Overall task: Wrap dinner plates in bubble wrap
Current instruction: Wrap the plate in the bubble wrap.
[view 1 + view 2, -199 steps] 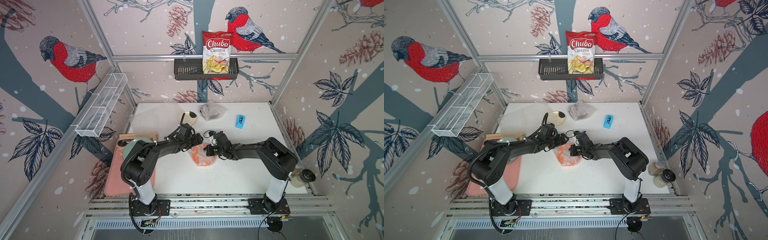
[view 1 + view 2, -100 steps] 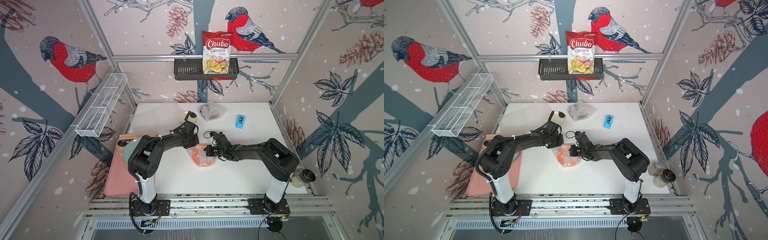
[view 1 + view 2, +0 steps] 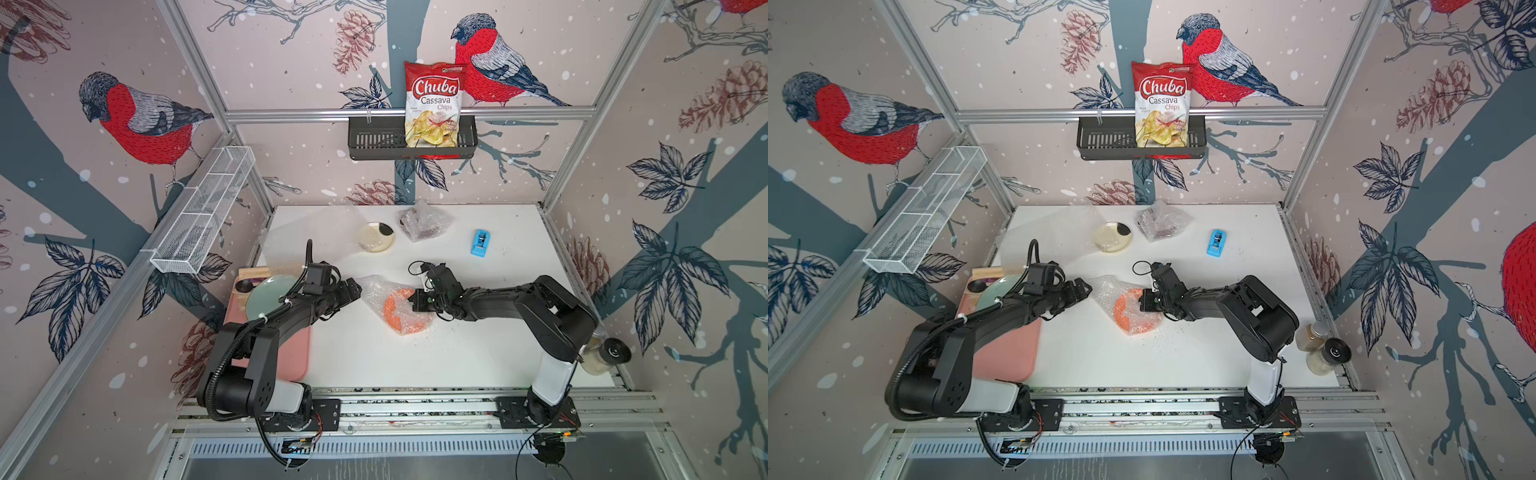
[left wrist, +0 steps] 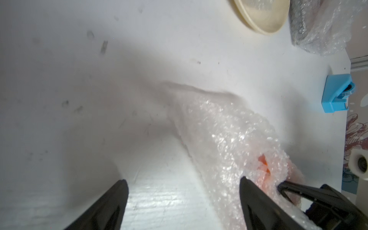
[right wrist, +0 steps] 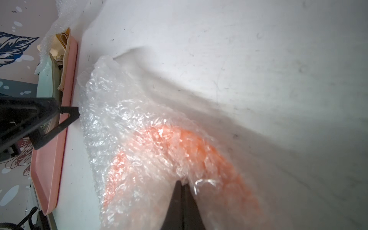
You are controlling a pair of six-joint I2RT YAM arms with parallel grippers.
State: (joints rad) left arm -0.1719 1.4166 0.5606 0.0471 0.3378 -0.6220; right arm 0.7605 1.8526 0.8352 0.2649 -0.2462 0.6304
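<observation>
My left gripper will next take hold of the bubble wrap by its loose edge (image 3: 368, 293) (image 4: 191, 155) beyond the orange dinner plate, so that it can fold it over the plate.
The orange dinner plate (image 3: 409, 326) (image 3: 1128, 311) (image 5: 199, 143) lies mid-table under crinkled bubble wrap (image 3: 376, 291) (image 3: 1111, 291) (image 4: 229, 135) (image 5: 111, 111). My right gripper (image 3: 415, 301) (image 3: 1144, 302) (image 5: 182, 182) rests on top of it, shut on a bunched fold of the wrap. My left gripper (image 3: 353, 291) (image 3: 1081, 289) (image 4: 183, 181) is open at the wrap's left edge, and that edge lies just beyond its fingertips. A bare cream plate (image 3: 376, 237) (image 3: 1111, 237) (image 4: 262, 14) sits at the back. Beside it is a dark plate bundled in wrap (image 3: 424, 220) (image 3: 1163, 222) (image 4: 328, 25).
A loose bubble wrap sheet (image 3: 299, 237) lies at the back left. A pink tray (image 3: 291, 353) at the left edge carries a pale green plate (image 3: 268, 295). A blue object (image 3: 481, 243) (image 4: 336, 93) sits at the back right. Two jars (image 3: 602, 357) stand at the right edge.
My left gripper has drawn back from the far side of the orange plate to the wrap's left edge and stands open. The right gripper has stayed shut on the wrap.
</observation>
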